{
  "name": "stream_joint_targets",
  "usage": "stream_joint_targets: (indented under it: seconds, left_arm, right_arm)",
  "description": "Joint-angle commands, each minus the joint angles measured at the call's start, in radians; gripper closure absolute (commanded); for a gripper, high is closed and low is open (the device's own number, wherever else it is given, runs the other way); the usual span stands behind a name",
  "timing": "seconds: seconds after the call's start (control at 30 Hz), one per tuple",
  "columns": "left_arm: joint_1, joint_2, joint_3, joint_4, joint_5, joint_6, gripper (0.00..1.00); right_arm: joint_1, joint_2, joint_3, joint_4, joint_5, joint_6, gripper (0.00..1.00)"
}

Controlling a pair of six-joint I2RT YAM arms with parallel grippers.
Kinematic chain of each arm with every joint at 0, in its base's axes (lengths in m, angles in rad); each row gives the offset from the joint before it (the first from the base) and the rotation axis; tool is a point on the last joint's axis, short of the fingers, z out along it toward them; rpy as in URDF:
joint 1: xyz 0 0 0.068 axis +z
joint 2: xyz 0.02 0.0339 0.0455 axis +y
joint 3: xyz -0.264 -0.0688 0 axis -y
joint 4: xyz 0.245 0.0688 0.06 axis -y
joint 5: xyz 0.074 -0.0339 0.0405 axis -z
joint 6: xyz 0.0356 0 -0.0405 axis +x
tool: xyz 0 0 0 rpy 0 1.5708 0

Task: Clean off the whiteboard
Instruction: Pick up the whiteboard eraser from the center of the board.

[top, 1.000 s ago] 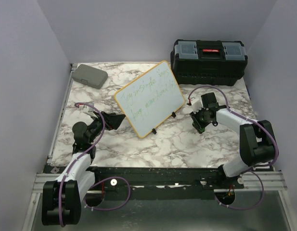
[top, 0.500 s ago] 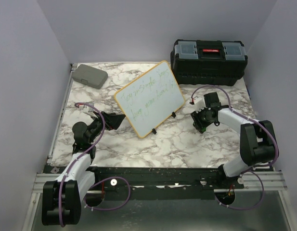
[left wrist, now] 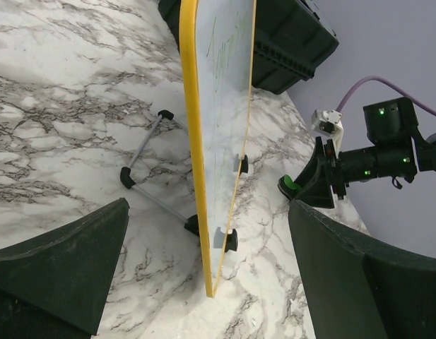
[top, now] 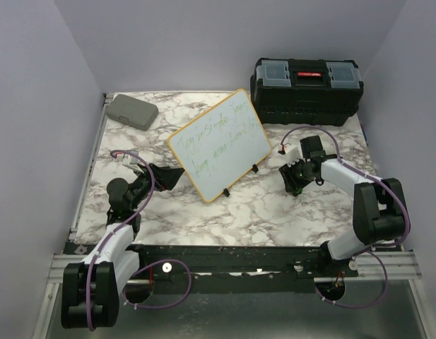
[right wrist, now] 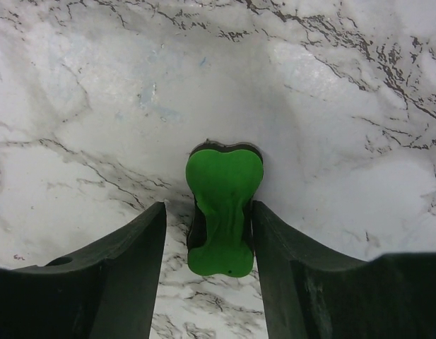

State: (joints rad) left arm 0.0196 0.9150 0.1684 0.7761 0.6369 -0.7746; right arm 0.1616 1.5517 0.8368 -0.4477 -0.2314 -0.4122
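Note:
My right gripper reaches the green eraser next and grabs its narrow middle from above, leaving the eraser's dark bottom free to erase the whiteboard.
The whiteboard stands tilted on its black feet mid-table, yellow-framed, with green handwriting across it. The left wrist view shows the whiteboard nearly edge-on. My left gripper sits just left of the board's lower corner, open wide with nothing between its fingers. A green eraser lies flat on the marble right of the board. My right gripper points down over it, open, one finger on each side; a gap shows on the left, while the right finger is close against it. The right gripper shows beyond the board.
A black toolbox stands at the back right, behind the board. A flat grey case lies at the back left corner. The board's wire stand reaches out behind it. Purple walls close in three sides.
My right gripper's jaws have widened around the green eraser, and the right wrist has shifted slightly. The left arm and the board have not moved.

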Motion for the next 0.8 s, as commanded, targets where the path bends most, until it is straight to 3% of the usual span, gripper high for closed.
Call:
stream_joint_targets:
  seconds: [0.0,0.5,0.77]
  left_arm:
    - [0.006,0.004,0.006,0.023,0.007,0.004,0.06]
    - [0.006,0.004,0.003,0.025,0.009,0.005,0.06]
    - [0.005,0.007,0.003,0.025,0.008,0.005,0.06]
  right_arm:
    - [-0.011,-0.034,0.01,-0.031,-0.036,-0.002,0.45]
    - [-0.025,0.007,0.021,-0.017,-0.009,0.008,0.58]
    - [-0.024,0.033,0.022,-0.009,0.002,0.003,0.58]
